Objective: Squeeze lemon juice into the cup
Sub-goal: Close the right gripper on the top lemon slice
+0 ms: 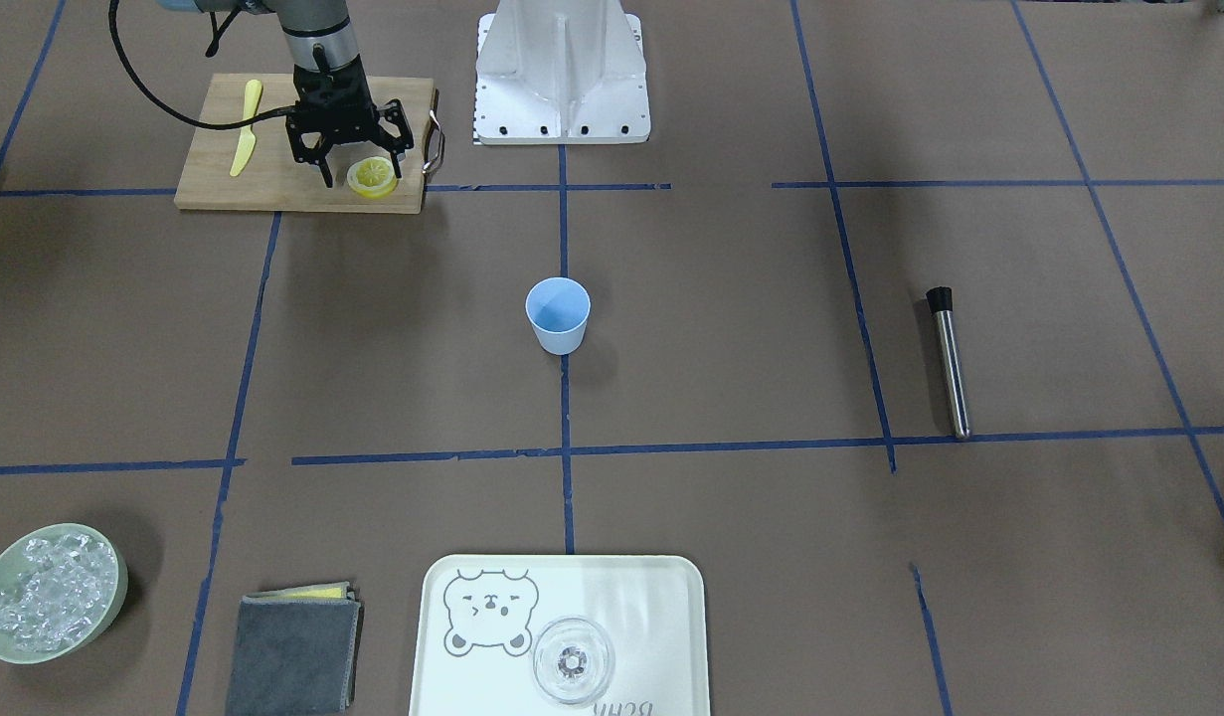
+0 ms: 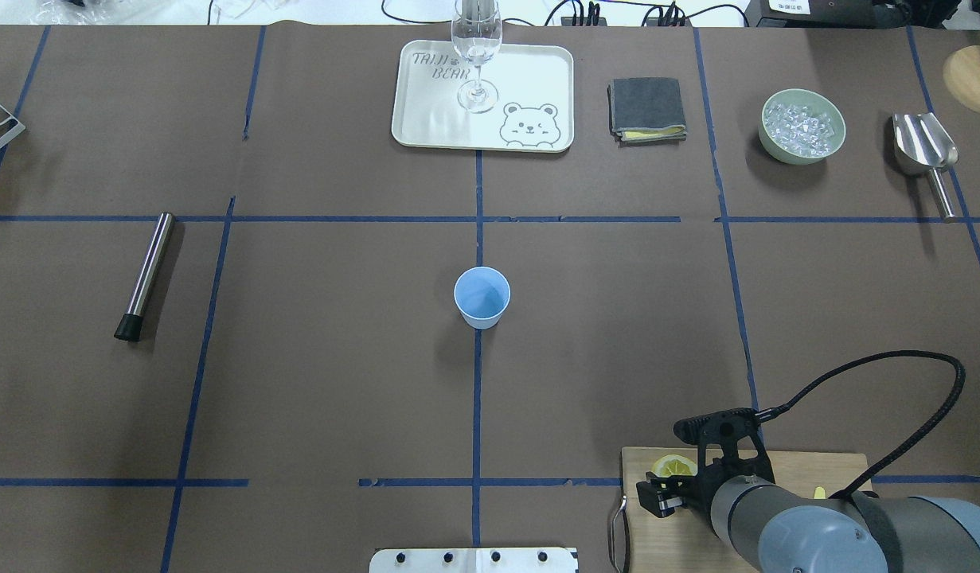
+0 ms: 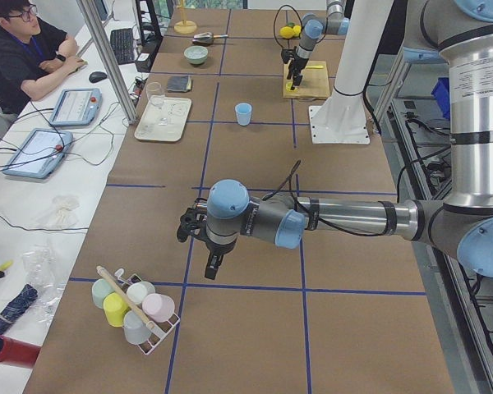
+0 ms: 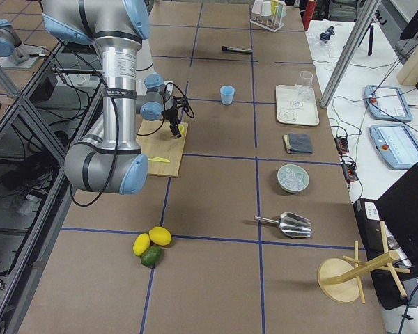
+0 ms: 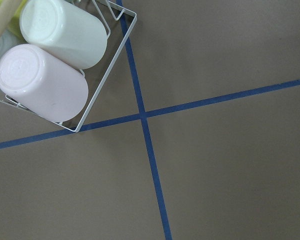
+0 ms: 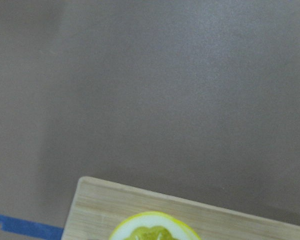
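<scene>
Next, my right gripper grips the lemon slice by its rind edges to squeeze juice into the cup (image 1: 558,315).
The lemon (image 1: 372,177) is two round slices, stacked flat near the front right corner of a wooden cutting board (image 1: 273,179). My right gripper (image 1: 365,167) hangs just over it, open, with one finger on each side of the slices. The right wrist view catches only the slices' top edge (image 6: 155,227) on the board's corner. The light-blue cup (image 1: 558,315) stands upright at the table's centre, also seen from overhead (image 2: 482,297), well away from the board. My left gripper (image 3: 199,246) shows only in the exterior left view, over bare table; it is open.
A yellow plastic knife (image 1: 246,127) lies on the board. A metal muddler (image 1: 950,363), a bear tray (image 1: 661,597) with a glass (image 1: 572,659), a grey cloth (image 1: 293,651) and a bowl of ice (image 1: 50,592) ring the table. A cup rack (image 5: 55,60) sits by the left arm.
</scene>
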`<action>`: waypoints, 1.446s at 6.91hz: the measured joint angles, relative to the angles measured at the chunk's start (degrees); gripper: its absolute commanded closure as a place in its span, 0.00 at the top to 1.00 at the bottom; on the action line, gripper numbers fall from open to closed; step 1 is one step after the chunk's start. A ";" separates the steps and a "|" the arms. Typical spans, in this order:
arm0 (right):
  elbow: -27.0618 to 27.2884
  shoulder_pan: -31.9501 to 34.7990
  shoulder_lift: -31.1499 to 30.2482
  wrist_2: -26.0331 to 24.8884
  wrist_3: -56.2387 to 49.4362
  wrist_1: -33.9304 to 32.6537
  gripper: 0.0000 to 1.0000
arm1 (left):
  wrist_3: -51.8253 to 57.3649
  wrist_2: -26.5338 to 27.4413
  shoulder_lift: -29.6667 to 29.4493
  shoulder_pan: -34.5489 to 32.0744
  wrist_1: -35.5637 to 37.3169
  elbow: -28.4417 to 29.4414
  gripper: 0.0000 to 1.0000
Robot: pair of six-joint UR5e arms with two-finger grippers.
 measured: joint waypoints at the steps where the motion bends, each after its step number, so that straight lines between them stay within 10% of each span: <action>1: 0.02 -0.04 0.00 0.03 0.00 0.00 0.72 | 0.00 -0.02 0.00 0.00 0.00 0.00 1.00; 10: 0.50 -0.45 0.01 0.09 0.00 0.05 0.73 | 0.00 -0.11 0.09 0.00 -0.03 -0.04 1.00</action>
